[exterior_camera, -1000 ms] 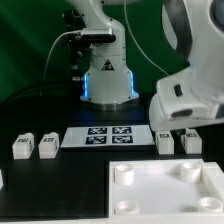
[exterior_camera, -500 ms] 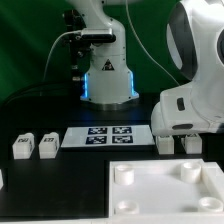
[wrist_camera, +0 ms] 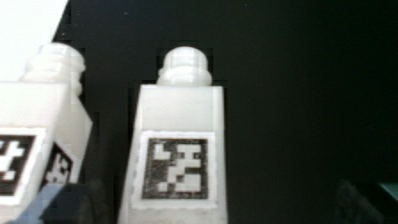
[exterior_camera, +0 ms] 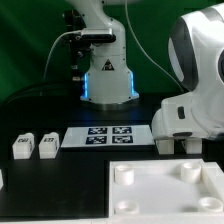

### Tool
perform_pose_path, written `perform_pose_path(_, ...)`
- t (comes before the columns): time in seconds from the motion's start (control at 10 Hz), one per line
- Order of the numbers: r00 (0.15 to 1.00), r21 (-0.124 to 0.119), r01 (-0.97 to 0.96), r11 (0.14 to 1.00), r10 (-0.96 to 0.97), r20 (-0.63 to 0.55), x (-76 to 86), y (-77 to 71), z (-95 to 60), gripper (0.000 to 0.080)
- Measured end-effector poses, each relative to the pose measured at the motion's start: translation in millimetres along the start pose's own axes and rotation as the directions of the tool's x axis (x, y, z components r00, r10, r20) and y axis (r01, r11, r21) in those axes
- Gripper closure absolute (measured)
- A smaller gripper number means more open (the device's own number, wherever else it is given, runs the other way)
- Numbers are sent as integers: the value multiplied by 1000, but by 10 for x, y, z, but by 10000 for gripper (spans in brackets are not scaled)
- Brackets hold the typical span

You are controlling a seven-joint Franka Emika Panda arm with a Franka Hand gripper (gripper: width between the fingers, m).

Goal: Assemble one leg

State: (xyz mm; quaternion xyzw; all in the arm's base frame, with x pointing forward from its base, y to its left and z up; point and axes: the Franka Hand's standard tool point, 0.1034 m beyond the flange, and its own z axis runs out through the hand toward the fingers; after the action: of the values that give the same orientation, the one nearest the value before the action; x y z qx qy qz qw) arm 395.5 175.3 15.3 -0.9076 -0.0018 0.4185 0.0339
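I should close my gripper, and that would hold the tagged white leg (wrist_camera: 176,165), because my fingers reach down beside the leg, near the dark tabletop.
Two white legs with tags lie side by side in the wrist view, one leg (wrist_camera: 183,140) centred under the camera and the other (wrist_camera: 45,110) beside it. My gripper (wrist_camera: 210,208) is open, with two dark fingers (wrist_camera: 43,206) showing at the frame edge; the centred leg lies between the jaws and nothing is held. In the exterior view the white hand (exterior_camera: 188,118) hangs low over the right pair of legs (exterior_camera: 166,143) and hides most of them. Two more legs (exterior_camera: 22,146) (exterior_camera: 46,146) lie at the exterior view's left.
The marker board (exterior_camera: 108,135) lies between the two pairs of legs. The large white square tray (exterior_camera: 160,195) with round corner sockets fills the front. The robot's base (exterior_camera: 108,80) stands behind the marker board.
The arm has come down and shifted slightly toward the exterior view's right, so the hand now sits lower over the right pair of legs.
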Motion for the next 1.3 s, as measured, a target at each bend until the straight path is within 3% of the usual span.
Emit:
perform_pose_path(0.3, 1000, 3, 6, 1000, -6, -17, 30, 0, 15, 198)
perform_pose_path(0.4, 1000, 3, 6, 1000, -6, -17, 30, 0, 16, 378)
perform_pose_path(0.5, 1000, 3, 6, 1000, -6, -17, 30, 0, 17, 378)
perform_pose_path(0.6, 1000, 3, 6, 1000, -6, -17, 30, 0, 17, 509)
perform_pose_path(1.3, 1000, 3, 6, 1000, -6, -17, 30, 0, 17, 508)
